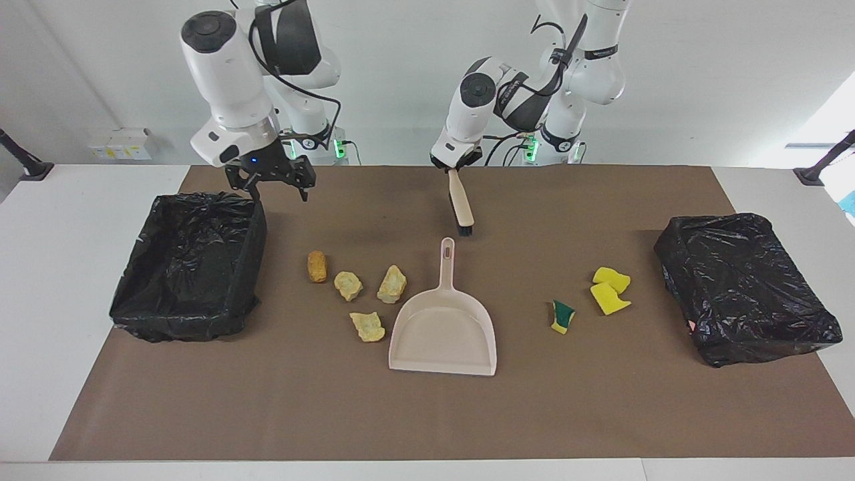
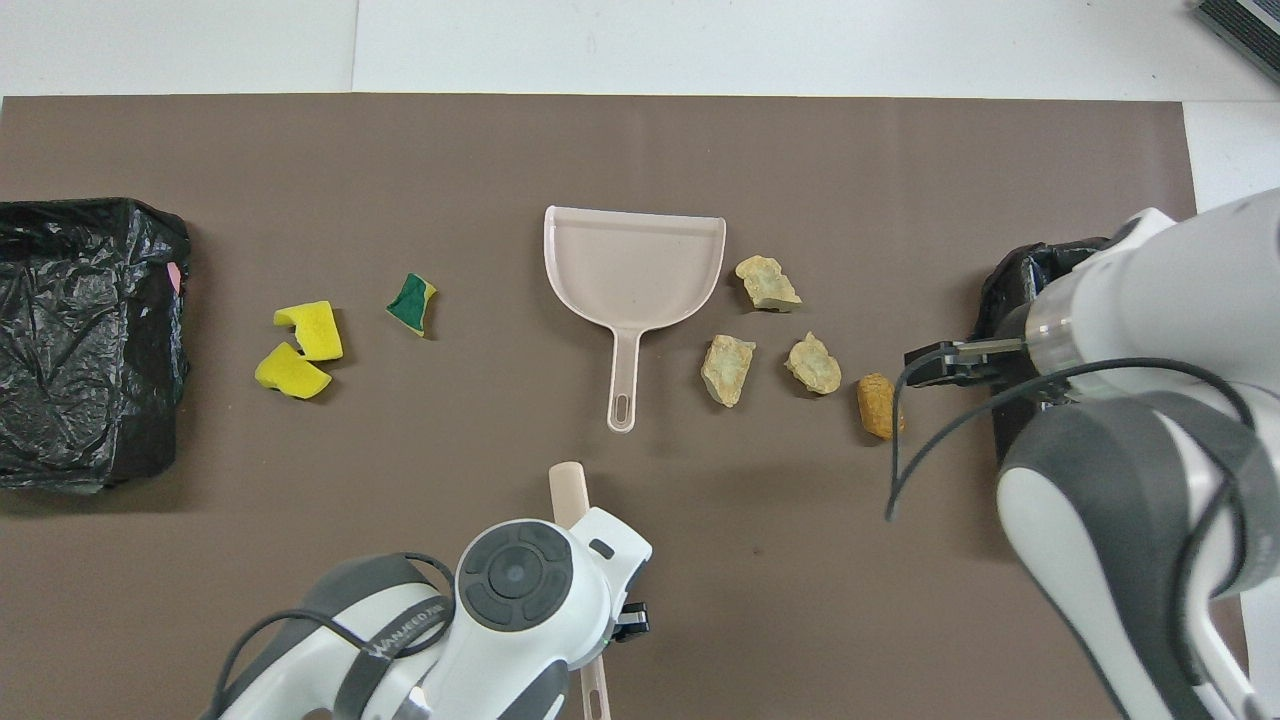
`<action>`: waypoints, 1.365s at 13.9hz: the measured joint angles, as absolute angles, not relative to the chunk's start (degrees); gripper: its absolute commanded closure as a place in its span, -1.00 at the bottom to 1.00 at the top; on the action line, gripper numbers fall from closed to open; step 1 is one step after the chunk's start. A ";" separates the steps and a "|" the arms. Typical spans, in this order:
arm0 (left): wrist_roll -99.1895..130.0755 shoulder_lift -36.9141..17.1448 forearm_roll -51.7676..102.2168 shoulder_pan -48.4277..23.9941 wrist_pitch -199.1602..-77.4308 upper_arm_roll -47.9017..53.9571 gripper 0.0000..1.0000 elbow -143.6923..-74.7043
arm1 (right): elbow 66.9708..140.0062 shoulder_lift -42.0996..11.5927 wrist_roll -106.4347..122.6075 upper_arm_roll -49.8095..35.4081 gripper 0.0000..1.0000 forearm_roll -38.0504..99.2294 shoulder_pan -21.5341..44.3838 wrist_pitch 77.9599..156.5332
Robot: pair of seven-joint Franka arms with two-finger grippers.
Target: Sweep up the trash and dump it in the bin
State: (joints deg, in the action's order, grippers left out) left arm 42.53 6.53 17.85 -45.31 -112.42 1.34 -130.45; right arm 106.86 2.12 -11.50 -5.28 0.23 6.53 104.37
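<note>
My right gripper picks up the beige dustpan by its narrow handle (image 2: 624, 380) next, since the pan spreads far wider than the reach of my fingers.
Four tan bread-like lumps (image 1: 317, 266) (image 1: 348, 285) (image 1: 392, 284) (image 1: 367, 327) lie beside the beige dustpan (image 1: 444, 327), toward the right arm's end. Three yellow sponge bits lie toward the left arm's end, two plain (image 1: 611, 277) (image 1: 609, 298) and one green-backed (image 1: 563, 316). My left gripper (image 1: 456, 167) is shut on the handle of the beige brush (image 1: 461, 204). The brush hangs tilted, with its black bristles low over the mat by the dustpan's handle end. My right gripper (image 1: 277, 189) is open and empty, over the robot-side corner of a black-lined bin (image 1: 250, 267).
A second bin wrapped in a black bag (image 1: 745, 287) stands at the left arm's end of the brown mat (image 1: 427, 414). In the overhead view the dustpan (image 2: 633, 265) lies mouth away from the robots, and the right arm covers most of the bin (image 2: 1020, 270) at its end.
</note>
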 measured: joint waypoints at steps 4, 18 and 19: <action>23.88 8.84 13.38 -28.08 -103.52 0.73 1.00 -125.82 | 107.38 -4.06 -23.04 -5.36 -1.00 0.23 13.32 113.82; 1.58 3.83 1.36 -2.41 -103.37 0.67 1.00 -118.96 | 94.69 -26.74 -53.19 -5.20 -0.97 -15.17 34.40 126.10; 1.59 3.72 1.29 -1.90 -103.37 0.69 1.00 -118.97 | 94.21 -27.94 -53.19 -5.19 -0.94 -15.84 34.68 126.58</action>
State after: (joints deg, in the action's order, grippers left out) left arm 1.59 3.72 1.29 -1.90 -103.37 0.69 -118.97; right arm 94.21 -27.94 -53.19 -5.19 -15.84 34.68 126.58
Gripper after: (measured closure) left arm 0.736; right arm 0.004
